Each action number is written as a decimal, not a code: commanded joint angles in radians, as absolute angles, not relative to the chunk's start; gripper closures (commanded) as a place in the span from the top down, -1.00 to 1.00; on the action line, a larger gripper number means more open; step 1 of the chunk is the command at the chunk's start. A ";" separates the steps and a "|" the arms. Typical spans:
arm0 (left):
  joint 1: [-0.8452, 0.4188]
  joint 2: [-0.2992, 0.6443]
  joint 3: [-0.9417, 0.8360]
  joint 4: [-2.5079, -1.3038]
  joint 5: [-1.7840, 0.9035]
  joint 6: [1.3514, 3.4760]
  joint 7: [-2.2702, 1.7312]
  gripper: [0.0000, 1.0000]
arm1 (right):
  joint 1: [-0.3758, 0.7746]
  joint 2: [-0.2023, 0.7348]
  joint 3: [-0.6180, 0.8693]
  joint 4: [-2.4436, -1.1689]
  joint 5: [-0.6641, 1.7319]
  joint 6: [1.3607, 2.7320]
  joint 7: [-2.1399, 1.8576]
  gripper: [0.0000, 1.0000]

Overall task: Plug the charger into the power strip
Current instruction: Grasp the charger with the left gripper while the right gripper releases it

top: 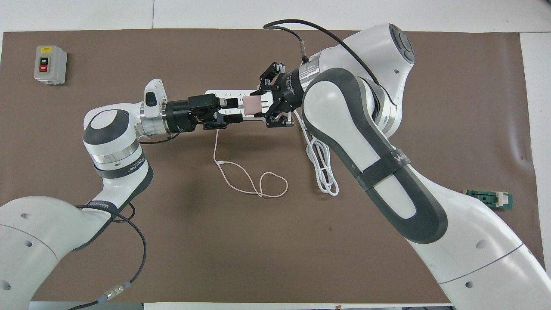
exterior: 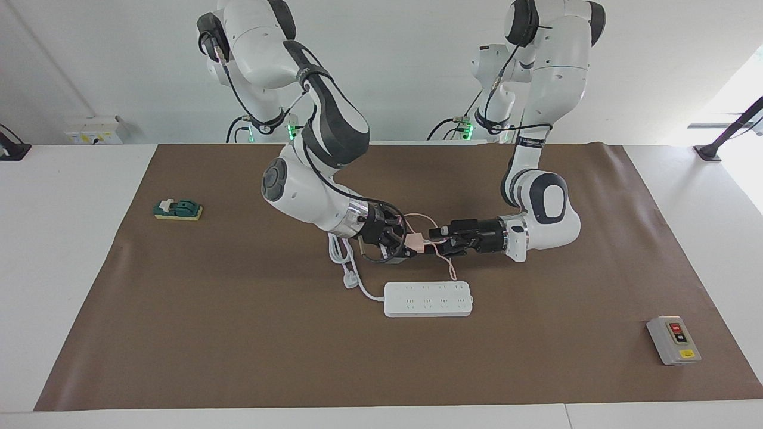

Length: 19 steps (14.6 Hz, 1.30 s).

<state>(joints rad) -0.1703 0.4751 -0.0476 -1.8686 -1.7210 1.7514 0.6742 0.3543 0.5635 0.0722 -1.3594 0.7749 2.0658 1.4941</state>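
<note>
I will grab the charger by its loose end (top: 246, 105) with my left gripper next, since the fingers of my right gripper already cover one end of the charger.
The charger (exterior: 416, 240), a small pale-pink cube, hangs in the air with my right gripper (exterior: 409, 242) shut on it, over the mat beside the power strip. In the overhead view the charger (top: 252, 105) sits between the right gripper (top: 259, 106) and my left gripper (top: 236, 110). The left gripper (exterior: 433, 241) is open, its fingertips right at the charger's free end. The thin pink cable (top: 258, 185) drops from the charger and loops on the mat. The white power strip (exterior: 428, 299) lies flat; from above the strip (top: 219, 91) is mostly covered by both hands.
The strip's thick white cord (top: 322, 168) lies coiled below the right arm, its plug (exterior: 350, 280) on the mat. A grey box with red and black buttons (exterior: 673, 339) sits toward the left arm's end, a green block (exterior: 177, 210) toward the right arm's end.
</note>
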 commanded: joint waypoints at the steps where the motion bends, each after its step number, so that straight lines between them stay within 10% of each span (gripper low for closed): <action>1: -0.190 0.482 -0.038 -1.870 -1.758 1.747 0.702 1.00 | 0.362 0.581 0.071 -1.333 0.799 2.089 1.516 -1.00; 19: -0.207 0.564 -0.038 -1.741 -1.766 1.736 0.844 1.00 | 0.360 0.581 0.069 -1.333 0.802 2.092 1.514 -1.00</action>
